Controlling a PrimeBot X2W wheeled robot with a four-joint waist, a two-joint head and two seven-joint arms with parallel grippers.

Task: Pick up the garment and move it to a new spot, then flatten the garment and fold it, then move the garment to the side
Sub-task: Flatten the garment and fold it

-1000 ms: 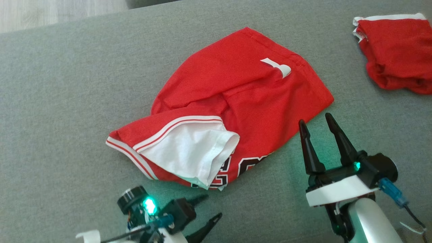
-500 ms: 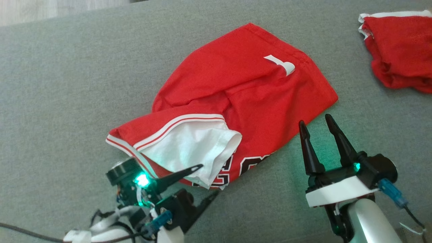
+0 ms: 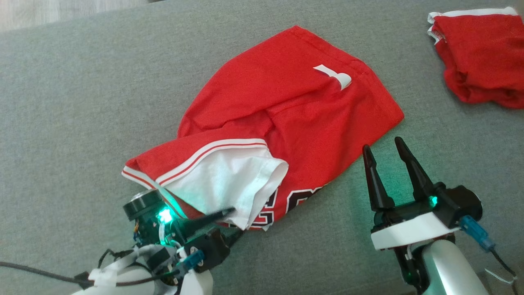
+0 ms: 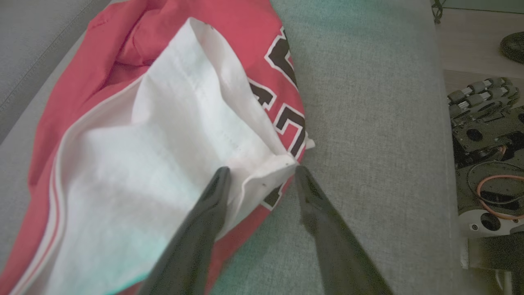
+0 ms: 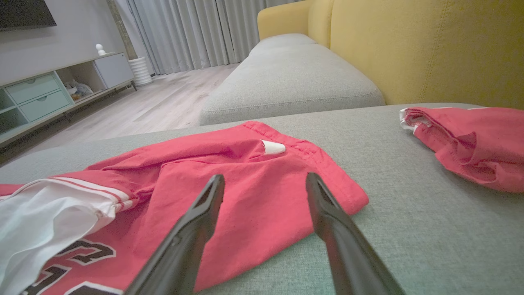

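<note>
The robot's right gripper should next grab the crumpled jersey on the grey cushion (image 3: 82,102) by its red hem (image 3: 382,88) to flatten the jersey.
The garment, a red jersey (image 3: 286,102) with a white sleeve (image 3: 229,184) and black lettering, lies crumpled on the grey cushion (image 3: 82,102). My left gripper (image 3: 236,222) is open at its near edge. In the left wrist view the sleeve's white hem corner (image 4: 266,176) lies between the two fingers of the left gripper (image 4: 260,176), which are not closed on it. My right gripper (image 3: 381,144) stands open just off the jersey's right edge, holding nothing. In the right wrist view the right gripper (image 5: 265,177) points at the red cloth (image 5: 254,192).
A second red garment (image 3: 479,53) lies bunched at the far right of the cushion, also seen as a red heap (image 5: 470,143). A yellow sofa back (image 5: 409,41) rises behind. Wooden floor (image 5: 155,98) and a low cabinet (image 5: 41,94) lie beyond the cushion's edge.
My left gripper has moved forward from the bottom edge to the jersey's near hem, one finger now over the white sleeve. The right gripper has stayed put. The camera shifted slightly.
</note>
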